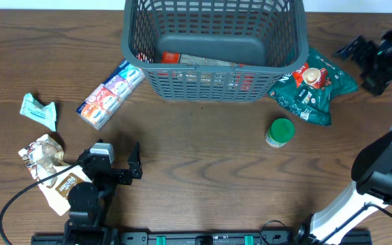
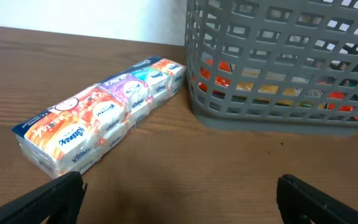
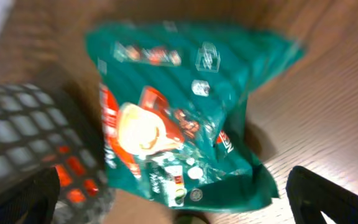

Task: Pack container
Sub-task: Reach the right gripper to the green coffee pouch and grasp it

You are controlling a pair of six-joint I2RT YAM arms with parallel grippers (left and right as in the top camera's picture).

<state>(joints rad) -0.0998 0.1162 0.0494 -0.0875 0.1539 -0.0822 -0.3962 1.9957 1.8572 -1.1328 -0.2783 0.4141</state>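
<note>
Next, my right gripper picks up the green snack bag [image 1: 313,85] by its edge away from the basket, leaving its body free to pack inside.
The container [image 1: 209,83] is a dark grey lattice basket at the back centre. A red and yellow packet shows through its slots. It also shows in the left wrist view [image 2: 278,68] and the right wrist view [image 3: 17,127]. A green snack bag [image 1: 313,85] lies against its right side, under my right gripper [image 1: 361,67], which is open, empty and above the bag [image 3: 173,118]. A tissue multipack [image 1: 111,92] lies left of the basket. My left gripper [image 1: 120,155] is open and empty near the front edge, facing the multipack [image 2: 98,121].
A green can [image 1: 280,132] stands in front of the green bag. A teal wrapper [image 1: 38,110] lies at the far left. Beige snack packets [image 1: 45,155] and a brown-labelled packet [image 1: 63,184] lie beside the left arm.
</note>
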